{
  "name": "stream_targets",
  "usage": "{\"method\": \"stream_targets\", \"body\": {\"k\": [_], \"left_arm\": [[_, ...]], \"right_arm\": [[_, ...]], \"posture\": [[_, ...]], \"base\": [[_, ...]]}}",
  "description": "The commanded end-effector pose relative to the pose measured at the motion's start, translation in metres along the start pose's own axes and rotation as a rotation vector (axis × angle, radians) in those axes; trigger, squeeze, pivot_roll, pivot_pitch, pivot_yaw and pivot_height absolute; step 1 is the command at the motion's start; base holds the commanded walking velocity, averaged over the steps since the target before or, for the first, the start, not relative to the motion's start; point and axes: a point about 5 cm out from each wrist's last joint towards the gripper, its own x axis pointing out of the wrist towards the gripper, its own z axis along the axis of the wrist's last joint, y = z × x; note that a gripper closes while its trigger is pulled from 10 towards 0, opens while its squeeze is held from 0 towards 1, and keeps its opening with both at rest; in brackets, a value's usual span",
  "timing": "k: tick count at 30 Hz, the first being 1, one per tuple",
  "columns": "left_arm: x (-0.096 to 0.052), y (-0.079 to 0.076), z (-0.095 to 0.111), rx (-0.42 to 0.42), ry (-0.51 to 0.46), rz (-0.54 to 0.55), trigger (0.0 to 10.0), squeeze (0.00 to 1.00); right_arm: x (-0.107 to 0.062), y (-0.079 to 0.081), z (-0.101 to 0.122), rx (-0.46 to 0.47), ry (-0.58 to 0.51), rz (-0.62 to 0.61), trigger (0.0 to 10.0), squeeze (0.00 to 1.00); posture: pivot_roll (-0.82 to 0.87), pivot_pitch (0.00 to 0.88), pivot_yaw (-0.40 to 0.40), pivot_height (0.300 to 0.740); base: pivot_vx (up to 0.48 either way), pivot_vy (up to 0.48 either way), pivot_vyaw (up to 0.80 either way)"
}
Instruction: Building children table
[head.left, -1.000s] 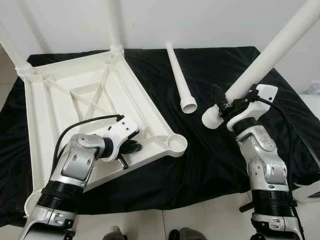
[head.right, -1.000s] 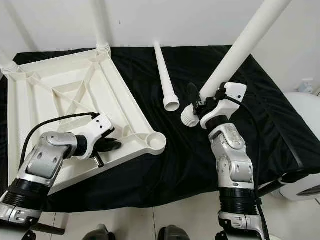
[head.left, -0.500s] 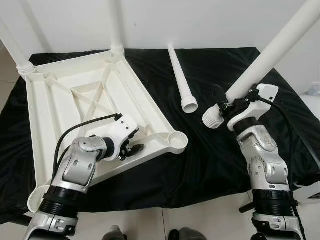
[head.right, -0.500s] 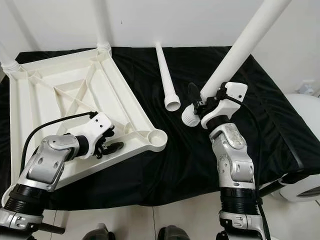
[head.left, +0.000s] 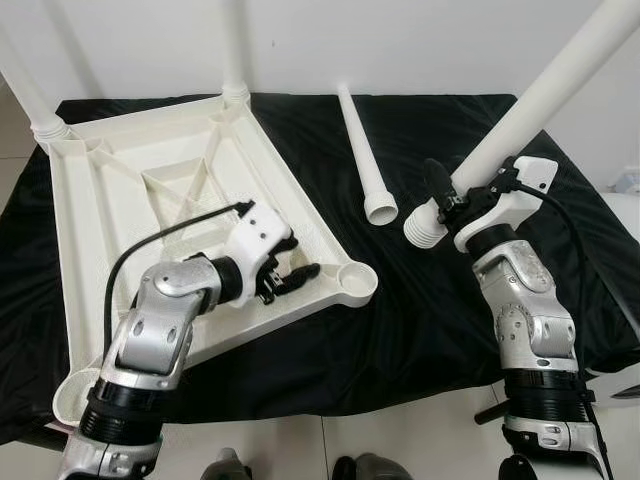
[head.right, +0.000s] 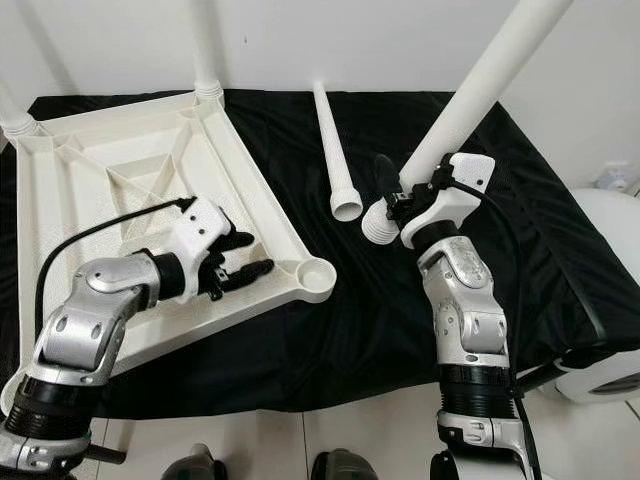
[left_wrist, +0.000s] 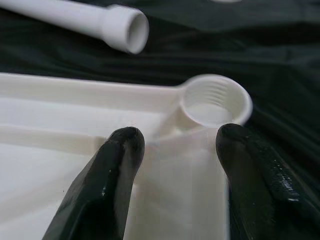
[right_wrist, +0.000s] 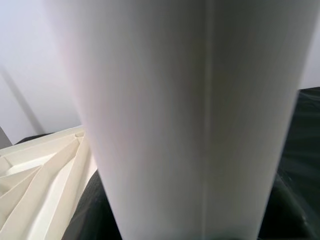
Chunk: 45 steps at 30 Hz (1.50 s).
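Observation:
Next, my left gripper grabs the thin rim (head.left: 292, 321) of the table top, since the corner socket beside it bulges into a wide round ring.
The white table top (head.left: 130, 200) lies upside down on the black cloth. Two white legs (head.left: 235, 50) stand in its far corners. The near right corner has an empty round socket (head.left: 355, 283). My left gripper (head.left: 290, 268) sits just left of that socket, open, with the rim's rib between its fingers (left_wrist: 120, 165). A loose leg (head.left: 360, 150) lies on the cloth beyond the socket. My right gripper (head.left: 455, 192) is shut on another white leg (head.left: 540, 100), held tilted up to the right. Its ribbed end (head.left: 422, 228) hangs above the cloth, right of the loose leg.
The black cloth (head.left: 420, 330) covers a low platform whose front edge drops to a tiled floor (head.left: 400, 440). A white wall stands close behind. A white rounded object (head.right: 610, 230) sits at the far right.
My left gripper has moved from the table top's outer edge up over the rim toward the empty socket. The table top has shifted slightly. The right arm and its leg have barely moved.

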Motion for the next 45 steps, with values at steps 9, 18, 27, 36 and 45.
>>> {"method": "stream_targets", "body": {"k": [9,18,27,36,45], "left_arm": [[0.009,-0.022,-0.018,0.017,0.084,-0.109,10.0,0.0],[0.019,-0.023,-0.038,0.023,0.217,-0.064,10.0,0.0],[0.023,-0.014,-0.043,0.022,0.254,0.005,10.0,0.0],[0.022,-0.013,-0.045,0.023,0.265,0.006,0.0,0.0],[0.02,-0.009,-0.059,0.062,0.342,0.022,6.7,0.0]], "right_arm": [[0.004,0.0,0.004,-0.007,-0.006,0.015,10.0,0.0],[0.005,0.0,0.004,-0.003,-0.013,0.008,10.0,0.0],[0.004,0.001,0.002,-0.002,-0.002,0.011,10.0,0.0],[0.002,0.0,0.001,-0.007,0.007,0.011,10.0,0.0],[0.003,0.003,-0.004,-0.018,0.057,0.029,10.0,0.0]], "posture": [[0.02,0.032,-0.042,0.74],[0.02,0.026,-0.034,0.74],[0.01,0.028,-0.034,0.74],[0.01,0.03,-0.034,0.74],[0.01,0.029,-0.038,0.74]], "base": [[0.0,0.0,0.0],[0.0,0.0,0.0],[0.0,0.0,0.0],[0.0,0.0,0.0],[0.0,0.0,0.0]]}}
